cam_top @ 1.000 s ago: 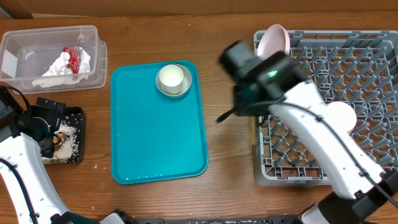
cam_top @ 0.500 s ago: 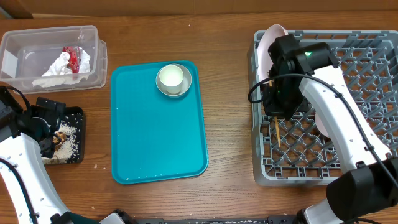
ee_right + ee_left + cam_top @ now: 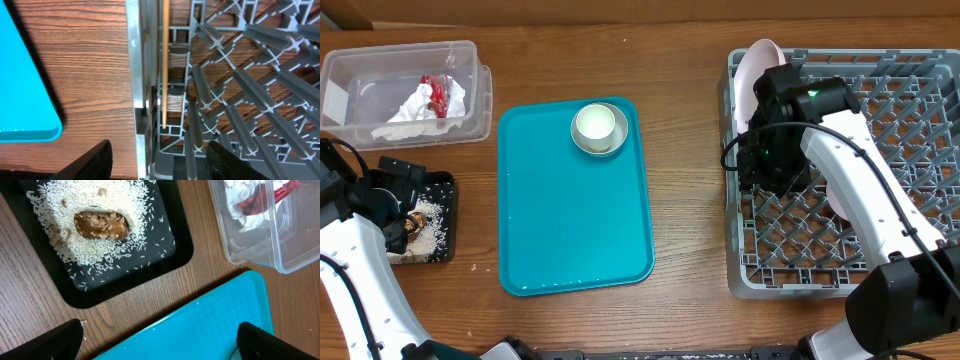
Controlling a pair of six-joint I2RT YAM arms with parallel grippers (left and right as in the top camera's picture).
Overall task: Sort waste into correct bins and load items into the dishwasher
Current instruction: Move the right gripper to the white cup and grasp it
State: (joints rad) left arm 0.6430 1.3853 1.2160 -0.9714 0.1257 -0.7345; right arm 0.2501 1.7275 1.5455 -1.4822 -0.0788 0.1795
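Observation:
I should take the white cup by its rim (image 3: 606, 126) with my right gripper, so that its base stays free for the grey dish rack (image 3: 890, 110).
My right gripper (image 3: 160, 165) (image 3: 760, 168) hangs open over the left edge of the grey dish rack (image 3: 890, 110) (image 3: 142, 75), holding nothing. A thin wooden stick (image 3: 163, 65) lies in the rack along its left wall, just ahead of the fingers. A pale plate (image 3: 760, 68) stands upright in the rack's far left corner, and another pale dish (image 3: 837, 197) shows partly under my arm. A white cup (image 3: 597, 124) sits in a small bowl on the teal tray (image 3: 570, 220). My left gripper (image 3: 160, 342) is open by the black tray (image 3: 170, 255).
The black tray holds rice (image 3: 135, 210) and a brown lump (image 3: 101, 224). The clear tub (image 3: 350, 100) (image 3: 280, 255) at the back left holds the white napkin (image 3: 415, 108) and the red-and-white wrapper (image 3: 440, 93). Bare wood lies between the teal tray and the rack.
My right arm swung over to the rack's left side carrying the wooden stick, then its jaws opened and the stick now lies in the rack. The left arm stayed still.

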